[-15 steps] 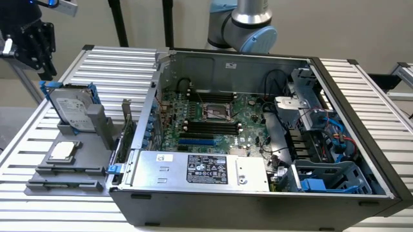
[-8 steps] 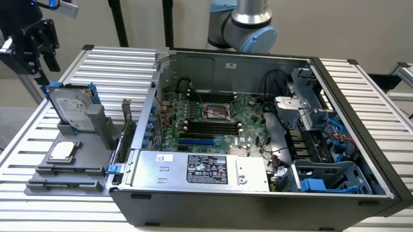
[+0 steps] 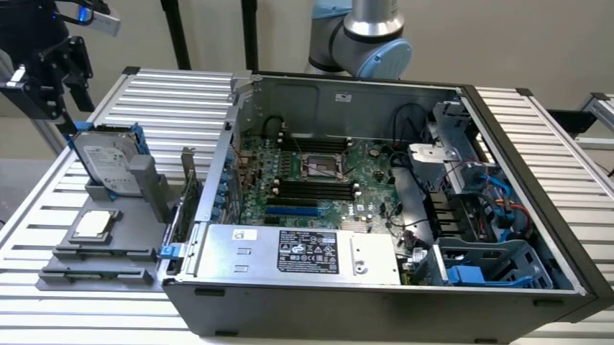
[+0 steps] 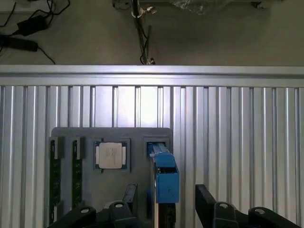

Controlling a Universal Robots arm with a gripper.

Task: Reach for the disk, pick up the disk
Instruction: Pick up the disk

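My gripper's fingers are above the disk's blue top edge [image 3: 108, 128] and would miss if they closed now. My gripper needs to move down to the disk first, then close on it.
The disk [image 3: 103, 161] is a silver-grey hard drive with a white label and a blue bracket. It stands upright on edge in a slot of the grey holder [image 3: 144, 188] at the exterior view's left. From above, the wrist view catches its blue top edge [image 4: 164, 178]. My gripper [image 3: 56, 93] hangs above the disk, a little off to the exterior view's left. It is open, with one black finger [image 4: 130, 197] on each side of the blue edge and nothing held between them.
A small square silver chip [image 3: 94, 224] lies in the grey fixture [image 3: 96, 274] beside the disk. An open computer case [image 3: 537, 237] with motherboard and silver power supply box [image 3: 298, 251] takes up the ribbed aluminium table [image 3: 172, 100] at the right.
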